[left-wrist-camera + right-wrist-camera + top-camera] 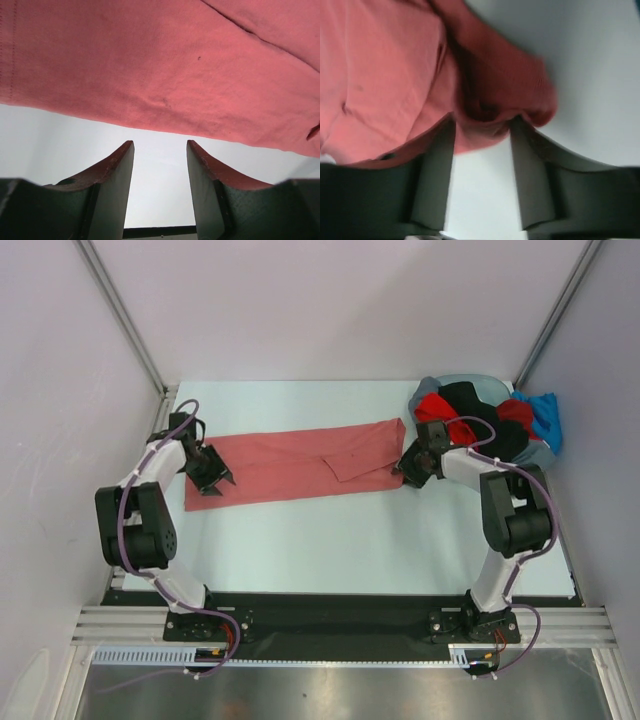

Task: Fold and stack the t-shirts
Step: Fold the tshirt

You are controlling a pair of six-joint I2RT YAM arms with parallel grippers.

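Note:
The robot will turn the salmon-red t-shirt for further folding, so its left gripper will next close and press its fingertips onto the cloth just inside the t-shirt's far edge at the t-shirt's end away from the basin.
A salmon-red t-shirt (pixel 290 460) lies on the table folded into a long strip, with a smaller flap folded over near its right end. My left gripper (pixel 212 480) is low at the strip's left end. In the left wrist view it (pixel 160 147) is open and empty, with bare table between the jaws and the shirt's edge (pixel 165 65) just beyond the tips. My right gripper (pixel 406 468) is at the strip's right end. In the right wrist view it (pixel 482 125) is open, with a bunched fold of the shirt (pixel 385 75) reaching between the fingertips.
A grey-blue basin (pixel 470 382) stands at the back right corner. It holds a heap of bright red (pixel 435 407), black (pixel 465 400) and blue (pixel 545 415) shirts. White walls and metal posts enclose the table.

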